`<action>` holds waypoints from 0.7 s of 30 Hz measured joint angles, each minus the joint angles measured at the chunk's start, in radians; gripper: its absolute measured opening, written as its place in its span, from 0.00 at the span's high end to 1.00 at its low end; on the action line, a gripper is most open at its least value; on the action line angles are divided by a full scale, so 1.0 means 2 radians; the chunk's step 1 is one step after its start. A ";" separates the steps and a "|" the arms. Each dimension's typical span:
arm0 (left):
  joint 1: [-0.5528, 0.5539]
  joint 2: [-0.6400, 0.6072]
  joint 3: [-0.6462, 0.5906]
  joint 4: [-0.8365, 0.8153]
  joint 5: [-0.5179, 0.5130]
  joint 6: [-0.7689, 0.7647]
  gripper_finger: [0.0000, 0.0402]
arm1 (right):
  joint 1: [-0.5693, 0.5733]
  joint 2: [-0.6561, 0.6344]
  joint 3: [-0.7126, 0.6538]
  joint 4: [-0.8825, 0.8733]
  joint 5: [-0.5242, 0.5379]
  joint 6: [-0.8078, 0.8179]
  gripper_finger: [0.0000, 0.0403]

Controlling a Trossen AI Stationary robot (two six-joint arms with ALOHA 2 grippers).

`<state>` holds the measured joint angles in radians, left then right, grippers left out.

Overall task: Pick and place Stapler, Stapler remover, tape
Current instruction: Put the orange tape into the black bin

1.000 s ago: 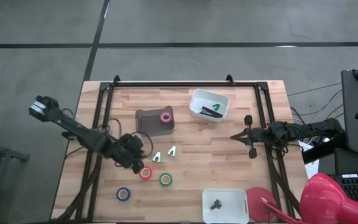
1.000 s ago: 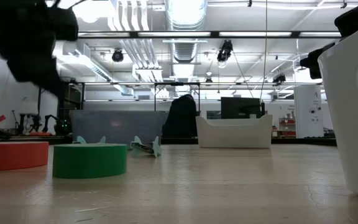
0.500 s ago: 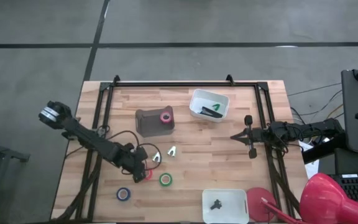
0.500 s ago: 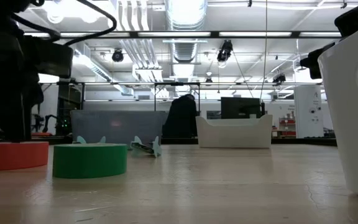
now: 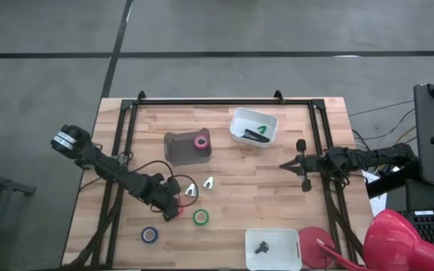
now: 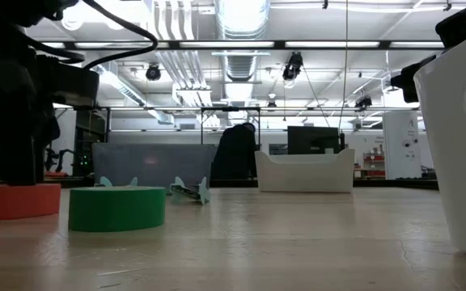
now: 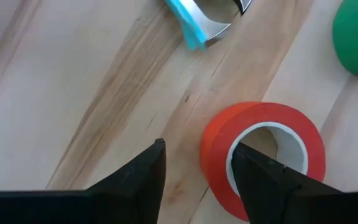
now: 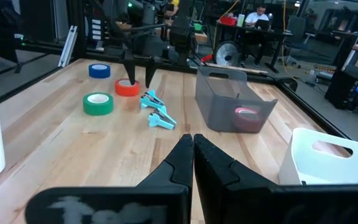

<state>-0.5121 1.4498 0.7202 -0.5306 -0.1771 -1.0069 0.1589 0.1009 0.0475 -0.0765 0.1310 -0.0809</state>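
I will pick up the red tape roll by its ring side [image 7: 222,152] with my left gripper to put it in the grey bin with the pink tape roll.
The red tape roll [image 7: 263,134] lies flat on the table, also in the low view [image 6: 14,200]. My left gripper [image 7: 197,180] is open and points down over it, one finger in the roll's hole and one outside its wall; it also shows in the high view [image 5: 173,209]. The green roll [image 5: 200,217] and blue roll [image 5: 150,235] lie flat nearby. The pink roll [image 5: 200,141] lies in a grey bin [image 5: 179,147]. Two staple removers [image 5: 200,186] lie on the table. A black stapler [image 5: 255,134] lies in the far white bin [image 5: 236,120]. My right gripper [image 5: 304,165] is shut and empty at the table's right. My left gripper comes at the red roll from above, pointing down. One finger [image 7: 260,177] stands in the hole and the other finger [image 7: 145,177] outside the wall [image 7: 215,155], with a gap on the outer side. Whether the inner finger touches the wall I cannot tell.
A second white bin [image 5: 273,239] at the near edge holds a small dark thing. A black frame [image 5: 126,135] runs along the table's left, far and right sides. A red lamp-like thing [image 5: 413,241] stands off the near right corner.
My left gripper has gone toward the table's near edge and down onto the red roll, and now stands astride its wall.
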 joint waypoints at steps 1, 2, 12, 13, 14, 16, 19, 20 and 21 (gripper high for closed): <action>0.000 0.000 0.000 0.000 0.000 -0.001 0.55 | 0.000 0.000 0.000 0.000 0.000 0.000 0.98; 0.000 0.000 -0.001 0.001 0.000 -0.004 0.55 | 0.000 0.000 0.000 0.000 0.000 0.000 0.98; 0.000 0.005 -0.001 0.006 -0.005 -0.004 0.69 | 0.000 0.000 0.000 0.000 0.000 0.001 0.98; 0.000 0.005 -0.001 0.007 -0.007 -0.003 0.72 | 0.000 0.000 0.000 0.000 0.000 0.000 0.98; 0.000 0.005 -0.001 0.008 -0.009 -0.001 0.76 | 0.000 0.000 0.000 0.000 0.000 0.000 0.98; 0.000 0.005 -0.001 0.008 -0.011 0.003 0.84 | 0.000 0.000 0.000 0.000 0.000 0.001 0.98; 0.000 0.003 -0.001 0.008 -0.011 0.011 0.91 | 0.000 0.000 0.000 0.000 0.000 0.000 0.98; 0.000 0.003 0.000 0.007 -0.012 0.015 0.91 | 0.000 0.000 0.000 0.000 0.000 0.001 0.98; 0.000 0.003 0.001 0.006 -0.014 0.019 0.91 | 0.000 0.000 0.000 0.000 0.000 0.001 0.98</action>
<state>-0.5120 1.4551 0.7213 -0.5179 -0.2049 -0.9688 0.1586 0.1005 0.0475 -0.0768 0.1314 -0.0792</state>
